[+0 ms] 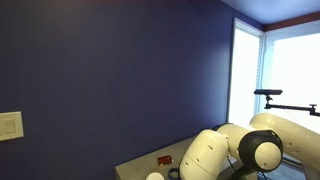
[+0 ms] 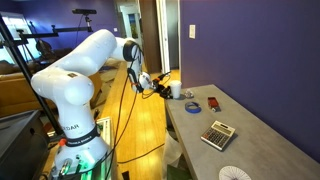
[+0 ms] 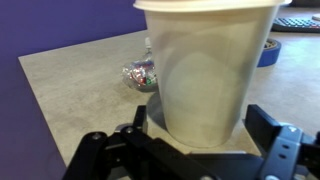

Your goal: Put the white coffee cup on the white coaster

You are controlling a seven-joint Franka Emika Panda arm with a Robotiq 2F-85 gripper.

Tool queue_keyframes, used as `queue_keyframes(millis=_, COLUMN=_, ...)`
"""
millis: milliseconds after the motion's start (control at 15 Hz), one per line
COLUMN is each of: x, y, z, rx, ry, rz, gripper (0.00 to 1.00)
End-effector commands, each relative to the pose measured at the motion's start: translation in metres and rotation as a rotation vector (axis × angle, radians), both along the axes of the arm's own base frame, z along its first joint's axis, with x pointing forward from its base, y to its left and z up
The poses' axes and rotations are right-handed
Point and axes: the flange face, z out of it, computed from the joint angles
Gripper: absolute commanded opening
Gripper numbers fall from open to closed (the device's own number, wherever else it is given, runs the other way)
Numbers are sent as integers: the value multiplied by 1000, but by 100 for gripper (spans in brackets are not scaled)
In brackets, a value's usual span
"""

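My fingers reach forward on either side of the cup's base (image 2: 176,94) (image 3: 202,122). My gripper is ready and should close on the cup now.
The white coffee cup (image 3: 205,70) fills the middle of the wrist view and stands upright on the grey table (image 3: 70,90). My gripper (image 3: 203,125) is open, with one black finger on each side of the cup's base. The right finger is almost touching it and a small gap shows on the left. In an exterior view the gripper (image 2: 160,88) is at the table's far end beside the cup (image 2: 177,91). The white coaster shows at the table's near end in an exterior view.
A clear plastic bag (image 3: 140,72) lies just behind the cup, and a blue ring (image 3: 268,52) lies to the right. The blue ring (image 2: 190,106), a red thing (image 2: 212,102), a calculator (image 2: 218,134) and the white coaster (image 2: 233,173) lie on the table.
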Motion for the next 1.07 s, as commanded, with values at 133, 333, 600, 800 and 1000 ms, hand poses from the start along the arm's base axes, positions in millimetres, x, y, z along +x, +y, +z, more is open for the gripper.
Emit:
queue_keyframes(millis=133, x=7, y=-2, z=-3, rx=-6, ry=7, rz=34, gripper=80)
queue_keyframes(millis=333, x=8, y=-2, z=-2, rx=-10, ry=2, rz=35, gripper=77)
queue_keyframes(millis=600, x=9, y=-2, z=-1, rx=-12, ry=-4, rz=34, gripper=75)
queue_keyframes(millis=800, x=9, y=-1, z=1, rx=-12, ry=-4, rz=29, gripper=75)
queue_keyframes(millis=1000, x=9, y=0, z=4, rx=-10, ry=-6, rz=22, gripper=73)
